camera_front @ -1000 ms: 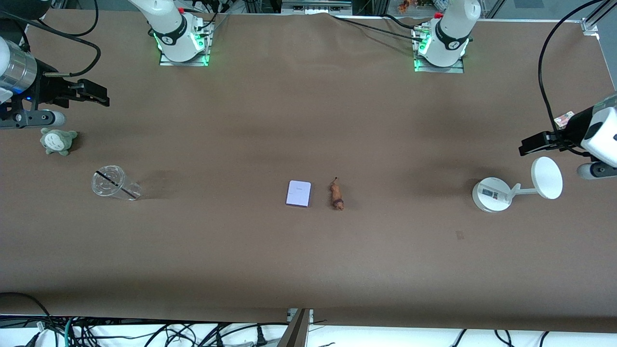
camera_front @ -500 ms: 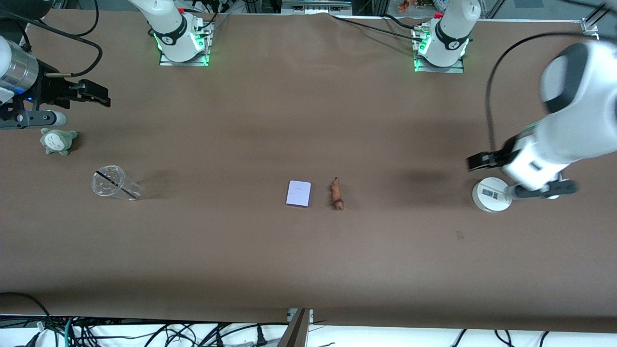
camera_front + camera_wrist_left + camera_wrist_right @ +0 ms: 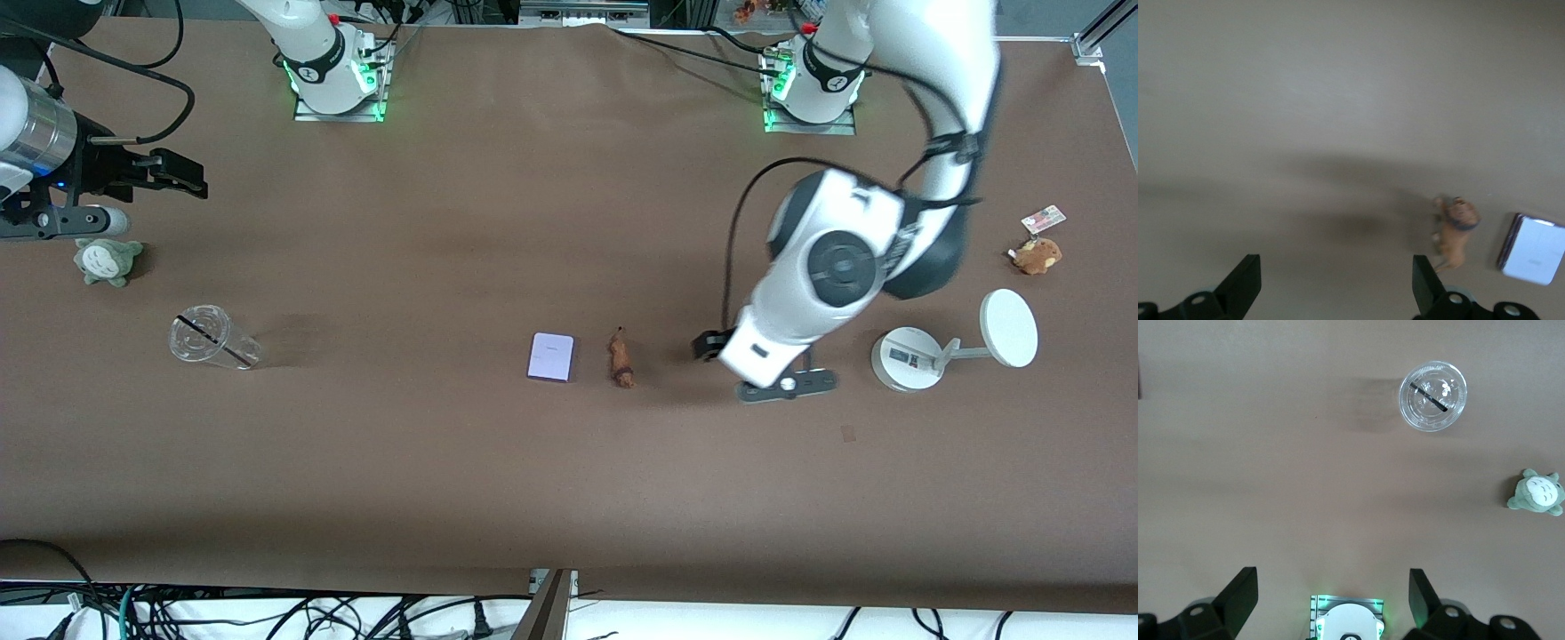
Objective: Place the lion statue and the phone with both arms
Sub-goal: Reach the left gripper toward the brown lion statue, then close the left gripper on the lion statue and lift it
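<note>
My left gripper grabs the lion statue by its body just behind the mane (image 3: 621, 359) (image 3: 1453, 239) next, to place the statue.
The lion statue (image 3: 621, 357), a slim orange-brown figurine, lies on the brown table beside the phone (image 3: 551, 356), a pale lavender slab. My left gripper (image 3: 707, 347) is open and empty. It hangs high over the table just beside the lion, on the side toward the left arm's end. The left wrist view shows the lion (image 3: 1455, 230) and the phone (image 3: 1533, 249) just outside one finger of the open left gripper (image 3: 1336, 290). My right gripper (image 3: 191, 176) is open and empty, and waits at the right arm's end of the table; the right wrist view (image 3: 1331, 600) shows nothing between its fingers.
A clear plastic cup (image 3: 212, 338) and a grey-green plush (image 3: 107, 260) sit near the right gripper. A white round-based stand with a disc (image 3: 907, 357), a fluffy brown plush (image 3: 1037, 255) and a small card (image 3: 1043, 218) sit at the left arm's end.
The left arm has swung from its end of the table toward the middle, and its gripper now hangs beside the lion. The brown plush has come into view. The right gripper barely moved.
</note>
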### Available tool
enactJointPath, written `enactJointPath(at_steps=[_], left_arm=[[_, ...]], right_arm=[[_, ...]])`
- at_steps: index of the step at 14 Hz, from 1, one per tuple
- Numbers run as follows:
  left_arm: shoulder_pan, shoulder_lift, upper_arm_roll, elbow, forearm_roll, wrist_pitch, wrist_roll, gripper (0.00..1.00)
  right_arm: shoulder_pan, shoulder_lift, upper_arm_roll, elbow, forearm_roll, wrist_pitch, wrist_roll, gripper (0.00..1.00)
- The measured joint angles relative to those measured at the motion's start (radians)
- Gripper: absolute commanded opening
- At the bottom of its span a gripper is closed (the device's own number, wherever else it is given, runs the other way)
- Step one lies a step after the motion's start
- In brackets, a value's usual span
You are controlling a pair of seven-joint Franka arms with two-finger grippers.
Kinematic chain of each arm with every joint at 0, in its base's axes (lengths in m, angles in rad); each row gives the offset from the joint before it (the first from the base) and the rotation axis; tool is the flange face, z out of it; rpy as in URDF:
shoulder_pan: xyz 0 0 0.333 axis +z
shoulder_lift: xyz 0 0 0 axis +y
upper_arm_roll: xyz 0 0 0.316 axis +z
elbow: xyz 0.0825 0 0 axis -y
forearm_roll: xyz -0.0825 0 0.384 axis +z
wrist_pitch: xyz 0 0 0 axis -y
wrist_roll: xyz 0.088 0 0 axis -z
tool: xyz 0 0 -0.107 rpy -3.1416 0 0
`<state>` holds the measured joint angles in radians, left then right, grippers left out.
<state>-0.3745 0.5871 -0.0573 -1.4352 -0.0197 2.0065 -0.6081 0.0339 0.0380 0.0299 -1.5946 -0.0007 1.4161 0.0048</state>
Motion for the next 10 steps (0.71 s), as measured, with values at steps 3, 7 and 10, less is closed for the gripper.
enactJointPath(at_steps=[3,7,10], left_arm=[[-0.088,0.089,0.000,0.001,0.000,0.151,-0.112,1.00],[-0.148,0.142,0.001,0.003,0.000,0.237,-0.178,1.00],[-0.178,0.168,0.002,0.003,0.000,0.280,-0.208,1.00]], right_arm=[[0.000,0.000,0.000,0.000,0.000,0.000,0.000,1.00],[0.000,0.000,0.000,0.000,0.000,0.001,0.000,1.00],[0.000,0.000,0.000,0.000,0.000,0.001,0.000,1.00]])
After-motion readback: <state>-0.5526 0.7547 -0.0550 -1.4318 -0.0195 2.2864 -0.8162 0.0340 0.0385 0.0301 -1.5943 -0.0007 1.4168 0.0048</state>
